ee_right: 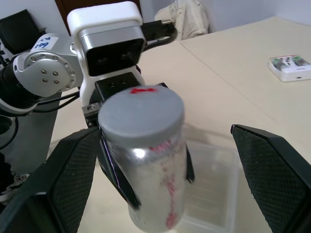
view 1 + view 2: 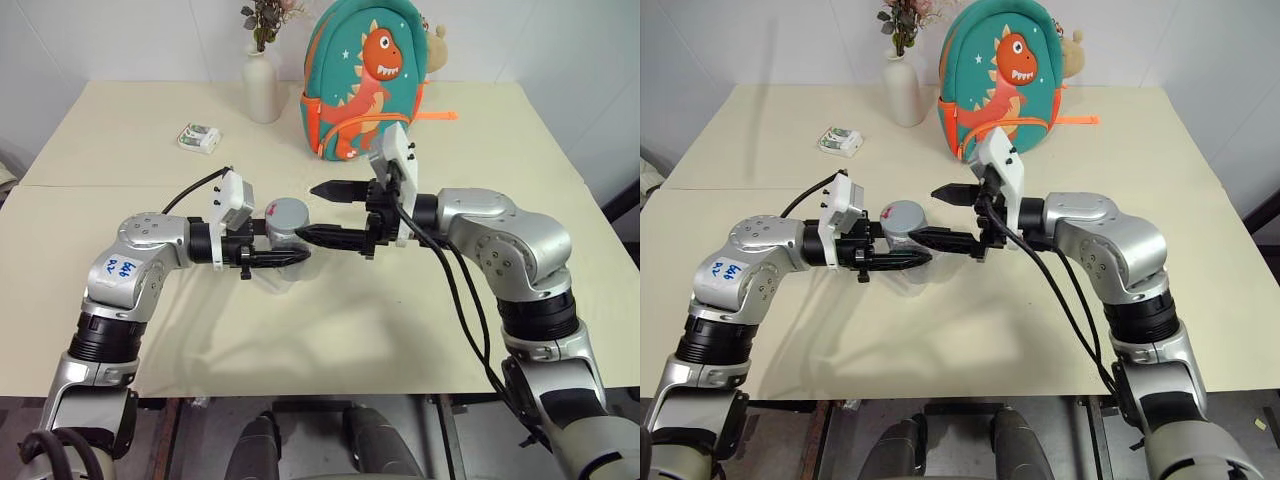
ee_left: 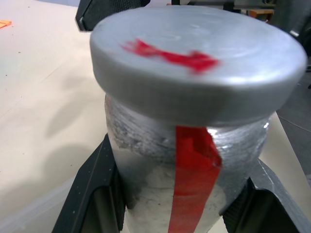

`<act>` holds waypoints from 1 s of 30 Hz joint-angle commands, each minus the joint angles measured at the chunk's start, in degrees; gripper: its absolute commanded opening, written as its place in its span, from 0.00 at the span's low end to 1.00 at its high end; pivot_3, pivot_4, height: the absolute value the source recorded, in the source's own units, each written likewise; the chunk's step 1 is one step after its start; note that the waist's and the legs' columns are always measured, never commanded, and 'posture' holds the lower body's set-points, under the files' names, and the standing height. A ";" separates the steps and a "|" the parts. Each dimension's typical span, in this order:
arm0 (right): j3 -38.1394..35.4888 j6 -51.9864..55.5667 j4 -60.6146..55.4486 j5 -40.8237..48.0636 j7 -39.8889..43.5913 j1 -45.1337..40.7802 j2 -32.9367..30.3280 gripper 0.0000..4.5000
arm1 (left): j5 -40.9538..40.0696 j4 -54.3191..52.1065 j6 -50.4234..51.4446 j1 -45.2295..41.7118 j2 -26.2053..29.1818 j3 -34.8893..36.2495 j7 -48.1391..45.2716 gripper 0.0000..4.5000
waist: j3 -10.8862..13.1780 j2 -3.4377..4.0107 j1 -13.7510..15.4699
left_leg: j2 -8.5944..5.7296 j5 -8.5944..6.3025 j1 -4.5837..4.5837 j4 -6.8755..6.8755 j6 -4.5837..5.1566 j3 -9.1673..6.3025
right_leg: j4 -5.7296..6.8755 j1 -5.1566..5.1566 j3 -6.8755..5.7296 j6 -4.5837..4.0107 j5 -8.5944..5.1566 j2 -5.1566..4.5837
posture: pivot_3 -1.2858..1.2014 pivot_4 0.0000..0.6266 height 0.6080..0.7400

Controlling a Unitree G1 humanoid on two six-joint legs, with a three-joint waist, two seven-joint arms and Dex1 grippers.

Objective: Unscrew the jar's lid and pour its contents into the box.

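The grey lid (image 2: 289, 211) still sits beyond my right gripper's fingers and closing now would miss, so it is too early to close; the gripper should first move about 3 cm across, toward the lid.
My left gripper (image 2: 290, 246) is shut on the jar (image 2: 284, 236), a small silvery cylinder with a red stripe (image 3: 192, 179), and holds it upright above the table. The grey lid (image 2: 289, 211) with its red mark (image 3: 170, 53) sits on top of the jar. My right gripper (image 2: 307, 211) is open, with its black fingers (image 1: 73, 179) pointing toward the lid and not yet around it. The box (image 1: 216, 182), a shallow clear tray, lies on the table right under the jar. The contents are still inside the closed jar.
At the table's far side stand a white vase (image 2: 262, 88) with dried flowers and a teal dinosaur backpack (image 2: 362, 80). A small white-and-green packet (image 2: 199, 137) lies to the left of the vase. The cream table (image 2: 400, 320) is bare toward the front.
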 commanded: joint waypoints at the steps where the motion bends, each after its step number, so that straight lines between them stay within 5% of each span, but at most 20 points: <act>1: -2.00 -0.65 -1.60 1.15 1.26 -0.17 -0.80 0.99 | -0.92 -2.69 -0.38 -0.34 0.38 0.75 -1.01 0.44 | 0.00 0.00 -0.08 | 0.00 0.00 0.00 0.00 0.00 0.00 | 0.00 0.00 0.00 0.00 0.00 0.00 | 0.52 0.24 1.00; 30: 1.23 -1.18 2.25 0.19 3.10 -4.61 4.98 0.99 | -0.88 -3.42 0.12 0.34 0.59 1.30 -1.10 0.44 | 0.00 0.00 -0.06 | 0.00 0.00 0.00 -0.01 0.00 -0.01 | 0.00 0.00 -0.01 0.00 0.00 -0.01 | 0.52 0.24 1.00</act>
